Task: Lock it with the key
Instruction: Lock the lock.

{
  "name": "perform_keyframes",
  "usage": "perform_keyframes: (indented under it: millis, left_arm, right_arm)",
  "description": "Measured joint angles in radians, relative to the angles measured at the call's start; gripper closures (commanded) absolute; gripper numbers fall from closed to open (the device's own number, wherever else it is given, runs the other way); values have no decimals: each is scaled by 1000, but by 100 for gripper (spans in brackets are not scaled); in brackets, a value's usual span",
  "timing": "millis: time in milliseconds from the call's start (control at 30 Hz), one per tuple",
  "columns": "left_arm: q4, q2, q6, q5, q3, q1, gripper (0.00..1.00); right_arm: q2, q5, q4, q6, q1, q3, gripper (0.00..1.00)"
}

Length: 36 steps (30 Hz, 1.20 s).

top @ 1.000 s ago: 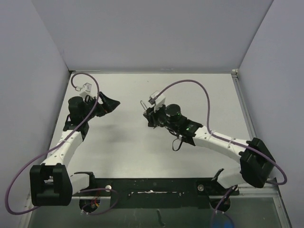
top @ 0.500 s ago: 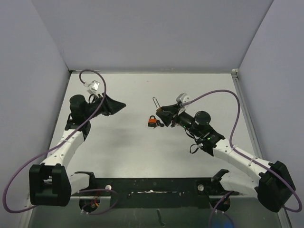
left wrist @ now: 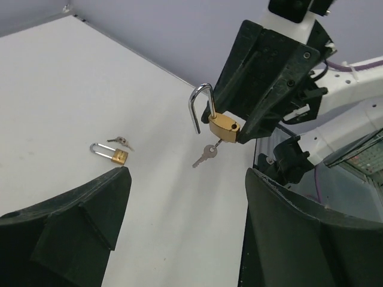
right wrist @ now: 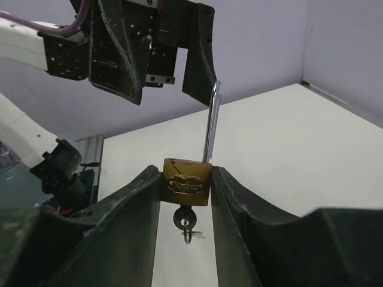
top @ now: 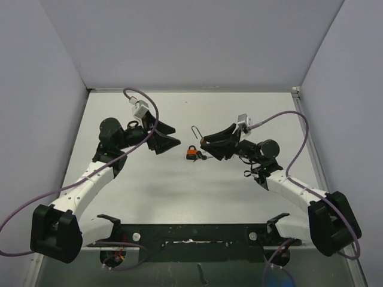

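Observation:
My left gripper grabs the padlock's open silver shackle [top: 195,129] [left wrist: 203,91] next, which leaves the body and key free for my right gripper to lock.
My right gripper [top: 207,142] is shut on the body of a brass padlock [right wrist: 187,181] and holds it above the table. Its silver shackle [right wrist: 210,122] stands open and points up. A key [right wrist: 184,220] with a small ring hangs from the keyhole underneath. In the left wrist view the held padlock [left wrist: 224,125] hangs in the air with its key [left wrist: 206,155] below it. My left gripper [top: 170,136] is open and empty, a short way left of the held padlock and facing it [left wrist: 185,179].
A second small orange-gold padlock [top: 191,153] lies on the white table [top: 149,179] below and between the grippers, with loose keys [top: 202,157] beside it; it also shows in the left wrist view [left wrist: 114,155]. Grey walls enclose the table on three sides.
My right gripper lifted the brass padlock off the table and drew back to the right, uncovering the second padlock. My left gripper swung right, toward the held padlock.

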State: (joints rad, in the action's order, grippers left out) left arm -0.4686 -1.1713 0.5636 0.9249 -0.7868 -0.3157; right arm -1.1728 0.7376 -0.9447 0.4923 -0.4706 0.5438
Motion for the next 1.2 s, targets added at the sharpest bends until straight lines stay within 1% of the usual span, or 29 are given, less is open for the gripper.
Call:
perform_keyframes:
  millis: [100, 167, 267, 400, 467, 600, 733, 867, 1000, 1200]
  left_arm:
    - [-84, 0, 0, 32, 7, -6, 26]
    - [-155, 0, 4, 56, 26, -17, 27]
    - [-234, -2, 9, 82, 56, -37, 29]
    - [-260, -10, -3, 83, 56, -67, 30]
    - [-248, -11, -25, 69, 52, -89, 29]
    - [-139, -13, -103, -11, -2, -156, 30]
    - [-96, -13, -143, -77, -35, -205, 35]
    - [-95, -17, -149, -111, -36, -215, 43]
    - [-89, -23, -150, -132, -36, -214, 45]
    - [-80, -23, -150, -139, -36, -214, 52]
  right_arm:
    - [-76, 100, -194, 142, 47, -2, 100]
    - [-132, 153, -295, 229, 66, -2, 100]
    - [-170, 201, -356, 303, 70, -2, 100]
    - [-167, 232, -420, 348, 70, -2, 100]
    - [-162, 241, -439, 360, 69, -2, 100]
    - [-152, 251, -459, 377, 56, -2, 100]
    - [-146, 259, -466, 380, 34, -2, 100]
    - [-143, 262, -468, 380, 24, -2, 100]
    - [-129, 262, -457, 373, 24, -2, 100]
    - [-70, 261, -387, 319, 24, -2, 100]
